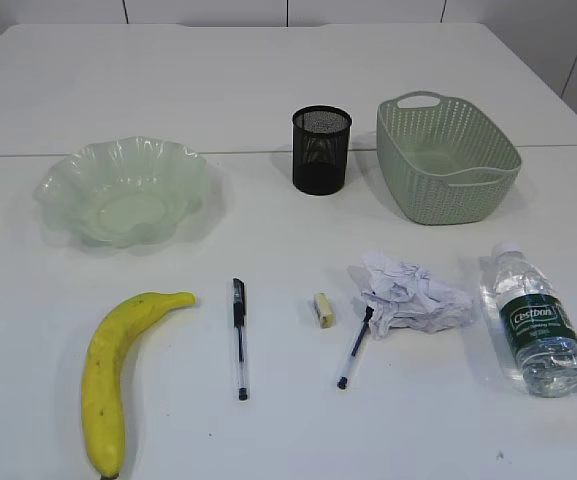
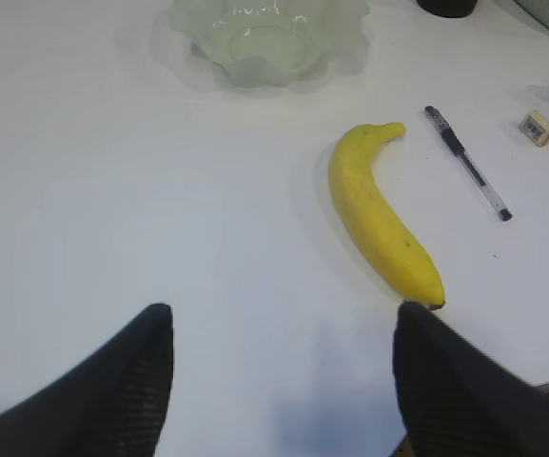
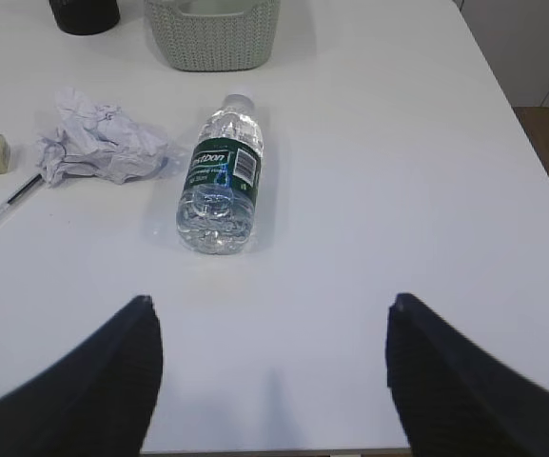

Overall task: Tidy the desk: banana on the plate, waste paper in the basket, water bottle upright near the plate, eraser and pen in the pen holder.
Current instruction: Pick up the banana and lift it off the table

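Note:
My left gripper needs to keep both ends of the banana balanced, so it should grab the banana around its middle next.
The yellow banana lies at the desk's front left, below the empty pale green plate. My left gripper hovers open over bare desk, its right fingertip close to the banana's dark end. Two pens and the cream eraser lie mid-desk. The crumpled waste paper sits left of the water bottle, which lies on its side. My right gripper stands open and empty, nearer the front edge than the bottle. Neither gripper shows in the exterior view.
The black mesh pen holder and the sage-green basket stand side by side at the back, both empty. A wide stretch of bare desk lies between the bottle and the desk's right edge, with floor beyond it.

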Robot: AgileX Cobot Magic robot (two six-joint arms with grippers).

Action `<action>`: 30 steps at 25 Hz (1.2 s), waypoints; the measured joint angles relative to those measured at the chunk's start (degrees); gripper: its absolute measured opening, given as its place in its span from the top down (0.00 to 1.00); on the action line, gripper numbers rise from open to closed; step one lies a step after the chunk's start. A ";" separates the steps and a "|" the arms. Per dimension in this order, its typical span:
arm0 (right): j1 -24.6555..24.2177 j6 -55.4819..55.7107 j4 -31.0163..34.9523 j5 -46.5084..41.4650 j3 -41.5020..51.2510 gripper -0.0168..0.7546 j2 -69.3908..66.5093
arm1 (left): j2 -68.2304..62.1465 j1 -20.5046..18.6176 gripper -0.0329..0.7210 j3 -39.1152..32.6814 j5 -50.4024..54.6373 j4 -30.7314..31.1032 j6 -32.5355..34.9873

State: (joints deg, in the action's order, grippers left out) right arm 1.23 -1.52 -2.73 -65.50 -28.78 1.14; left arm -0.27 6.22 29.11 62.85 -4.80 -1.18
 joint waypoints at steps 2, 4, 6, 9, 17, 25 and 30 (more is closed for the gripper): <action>0.00 0.00 0.00 0.00 0.00 0.26 0.00 | 0.00 0.00 0.29 0.00 0.00 0.00 0.00; 0.00 0.00 0.00 0.00 0.00 0.26 0.00 | 0.00 0.00 0.29 0.00 0.00 0.21 0.00; 0.00 0.00 0.00 0.00 0.00 0.26 0.00 | 0.00 0.00 0.29 0.00 0.00 0.21 0.00; 0.00 0.00 0.00 0.00 0.00 0.26 0.00 | 0.00 0.00 0.29 0.00 0.00 0.24 0.00; 0.00 0.00 0.00 0.00 0.00 0.26 0.00 | 0.00 0.00 0.29 0.00 0.00 0.33 0.00; 0.00 0.00 0.63 0.00 -1.06 0.26 0.00 | -2.97 0.00 0.29 0.42 1.35 0.33 0.00; 0.00 0.00 0.96 -3.57 -4.25 0.26 -2.33 | -11.17 0.00 0.29 5.26 4.49 0.21 0.00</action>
State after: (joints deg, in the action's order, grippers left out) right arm 1.23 -1.52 -1.77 -69.07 -33.03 -1.18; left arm -11.44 6.22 34.37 67.33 -4.58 -1.18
